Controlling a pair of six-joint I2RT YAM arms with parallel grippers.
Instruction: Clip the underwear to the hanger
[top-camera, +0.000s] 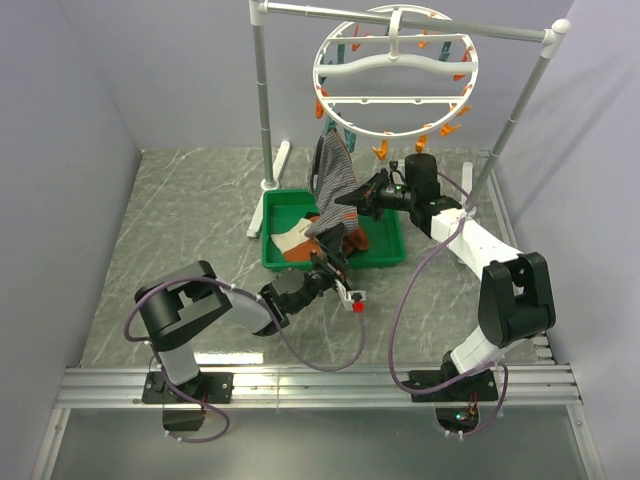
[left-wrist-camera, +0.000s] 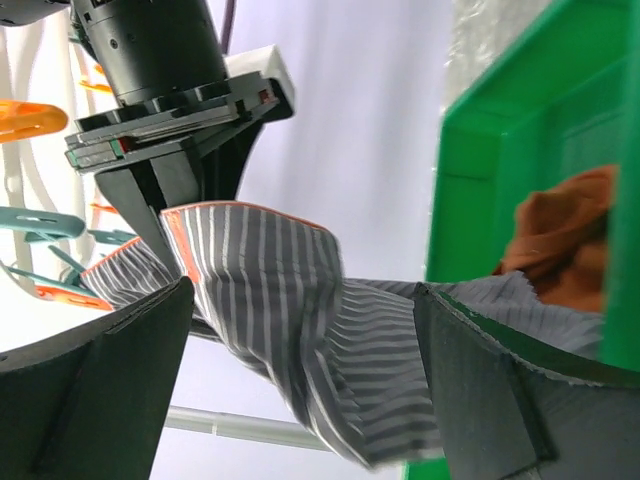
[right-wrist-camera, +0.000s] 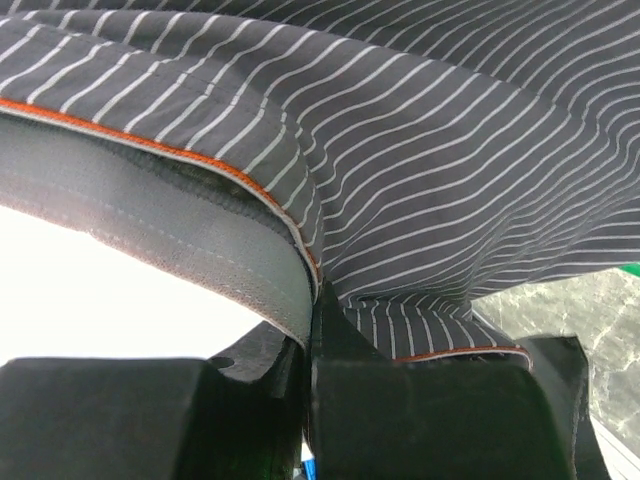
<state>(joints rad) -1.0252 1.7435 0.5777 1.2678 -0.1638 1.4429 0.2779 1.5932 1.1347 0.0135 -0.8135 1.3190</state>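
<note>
The left gripper next needs to grab the underwear's orange-edged waistband (top-camera: 347, 212) (left-wrist-camera: 266, 219) beside the spot where the right gripper pinches it. That will free the right gripper to clip the hanger.
The grey striped underwear (top-camera: 333, 185) hangs in the air over the green tray, below the white ring hanger (top-camera: 395, 70) with its orange and teal clothespins. My right gripper (top-camera: 352, 200) is shut on its waistband edge, as the right wrist view shows, with the jaws (right-wrist-camera: 315, 300) pinching the cloth (right-wrist-camera: 400, 150). My left gripper (top-camera: 335, 262) is open just below the hanging cloth. In the left wrist view its fingers (left-wrist-camera: 100, 380) stand wide apart, with the underwear (left-wrist-camera: 290, 290) drooping between them without being gripped. Clothespins (left-wrist-camera: 40, 222) show at the left.
The green tray (top-camera: 275, 215) holds an orange-rust garment (top-camera: 355, 240) and a white cloth with an orange band (top-camera: 290, 238). The tube rack frame (top-camera: 262, 100) carries the hanger at the back. The tray wall (left-wrist-camera: 500, 150) is close to my left gripper.
</note>
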